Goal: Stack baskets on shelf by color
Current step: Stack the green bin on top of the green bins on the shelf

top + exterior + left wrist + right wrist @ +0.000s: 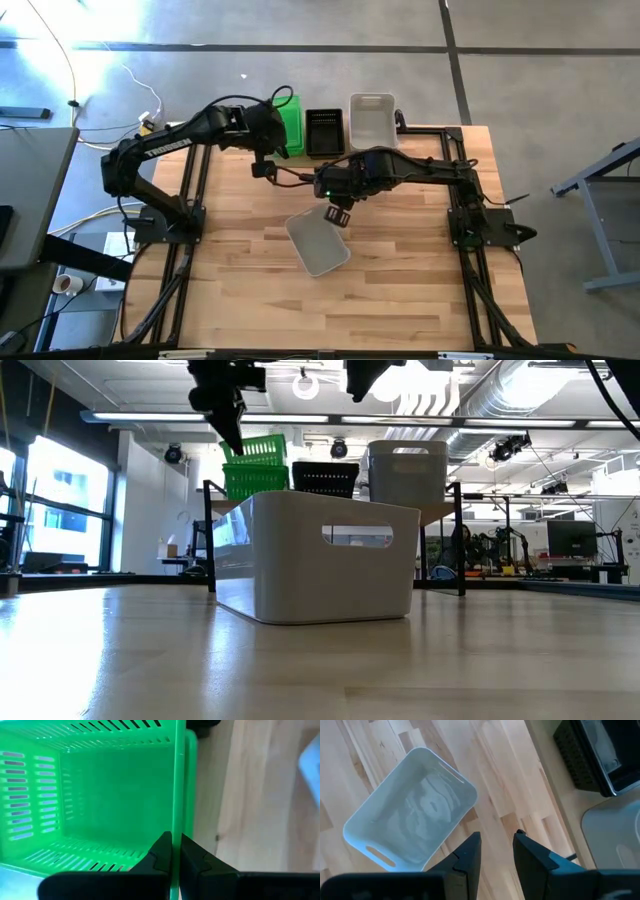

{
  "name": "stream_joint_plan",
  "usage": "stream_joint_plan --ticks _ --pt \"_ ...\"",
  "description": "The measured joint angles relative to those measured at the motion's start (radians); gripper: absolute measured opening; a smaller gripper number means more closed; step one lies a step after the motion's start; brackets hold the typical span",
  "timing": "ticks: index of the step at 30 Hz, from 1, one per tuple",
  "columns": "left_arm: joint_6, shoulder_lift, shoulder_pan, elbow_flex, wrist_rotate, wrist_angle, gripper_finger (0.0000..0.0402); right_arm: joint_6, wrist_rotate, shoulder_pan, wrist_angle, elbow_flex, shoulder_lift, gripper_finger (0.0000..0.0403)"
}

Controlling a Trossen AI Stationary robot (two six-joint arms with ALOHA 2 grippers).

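Note:
My left gripper should open now and let go. The held green basket's gripped side (178,785) lines up just inside the lower green basket's rim (191,785).
A green basket (288,125) sits tilted atop another green basket (255,482) at the left end of the shelf (436,512), along the table's far edge. My left gripper (174,851) is shut on it. A black basket (324,132) stands beside it, then a pale grey basket (371,118). One more pale grey basket (318,241) rests on its base mid-table, turned askew. My right gripper (495,847) hovers open above the table, just beyond that basket's far corner, touching nothing. My left gripper pinches the top green basket's side wall (175,810) at its rim, one finger (159,854) inside the basket and the other (194,855) outside. The fingers come from above, pointing down. The basket is tilted over the green one below; whether it rests in it I cannot tell.
The shelf stands on thin black legs (461,550) at the table's far edge. Black arm frames run along the table's left (180,250) and right (475,260) sides. Bare wood lies near of the mid-table basket.

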Motion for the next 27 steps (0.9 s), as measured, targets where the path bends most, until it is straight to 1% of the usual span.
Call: stream_joint_plan --ticks 3,12,15,23,27 --pt "0.026 0.011 0.0 0.0 -0.022 0.0 0.0 0.0 0.0 -0.002 0.0 0.0 0.0 0.0099" --pt "0.125 0.024 0.0 0.0 -0.023 0.0 0.0004 -0.015 0.0 -0.002 0.003 0.0 0.0 0.0099" --pt "0.136 0.024 0.0 0.0 -0.023 0.0 0.0021 -0.015 0.0 -0.002 0.003 0.0 0.0 0.0099" --pt "0.113 0.024 -0.002 0.0 -0.032 0.001 0.0089 -0.015 0.0 -0.002 0.005 0.0 0.0 0.0099" --pt "0.102 0.009 -0.002 0.0 -0.03 -0.001 0.011 -0.015 -0.005 -0.002 0.018 0.0 0.0 0.0099"
